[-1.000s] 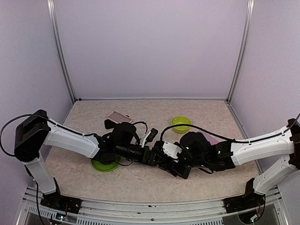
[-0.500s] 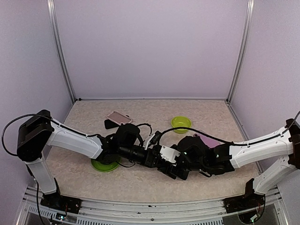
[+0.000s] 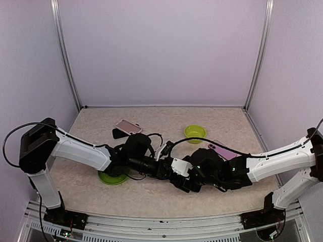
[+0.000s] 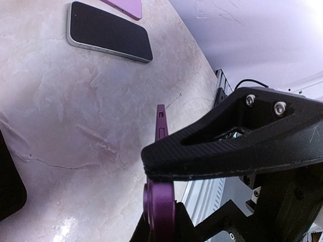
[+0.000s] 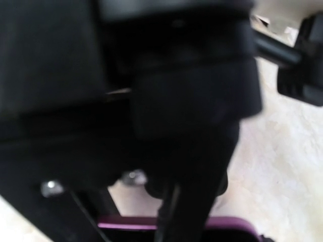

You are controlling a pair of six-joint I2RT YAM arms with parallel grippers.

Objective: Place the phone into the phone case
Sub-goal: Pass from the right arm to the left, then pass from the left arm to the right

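I can lift the purple phone (image 4: 160, 199) with my left gripper now, and it would rise with it, because the fingers are shut on the phone's flat sides, above the table.
The purple phone case (image 4: 160, 199) stands on edge above the table, its rim reaching up to the side cut-outs. My left gripper (image 4: 161, 222) (image 3: 165, 169) is shut on its flat faces. One ribbed finger (image 4: 227, 146) of my right gripper (image 3: 182, 179) lies across the case's upper edge; its jaws stand wide, and the other finger is hidden. The right wrist view is dark and blurred, with only a strip of the phone case (image 5: 126, 222) at the bottom. The phone (image 4: 110, 33), dark screen up with a silver rim, lies flat on the table beyond.
A purple item (image 3: 222, 149) (image 4: 123, 5) lies by the phone, partly under the right arm. A pink phone (image 3: 128, 126) lies at the back left, a green bowl (image 3: 195, 132) at the back centre and a green plate (image 3: 113, 177) under the left arm.
My left gripper has closed from wide open onto the case. The right arm has crept a little to the left, its jaws unchanged.
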